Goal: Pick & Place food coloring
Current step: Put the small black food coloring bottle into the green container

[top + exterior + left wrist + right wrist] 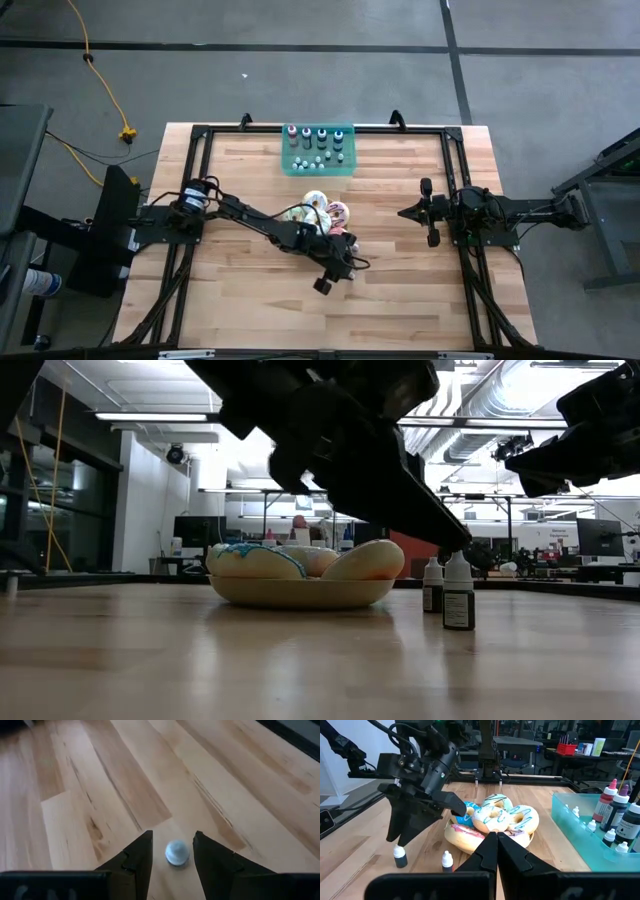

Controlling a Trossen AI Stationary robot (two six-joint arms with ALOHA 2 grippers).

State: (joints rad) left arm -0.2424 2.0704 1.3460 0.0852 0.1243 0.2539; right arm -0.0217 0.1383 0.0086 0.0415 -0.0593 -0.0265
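Note:
I should next use my left gripper to add the tiny food coloring bottle to the teal tray, picking it up by its white cap.
A tiny food coloring bottle with a white cap and a dark body stands upright on the wooden table, on the near side of the donuts. My left gripper slants down over it, open, one finger on each side of the cap. The fingertips end just above the cap, and no touch shows. A second small bottle stands close by, nearer the donuts. My right gripper waits shut at the table's right side.
A bowl of frosted donuts sits mid-table, just beyond my left arm. A teal tray holding several bottles stands at the far edge. Black frame rails run along the table's sides. Bare wood lies toward the near edge.

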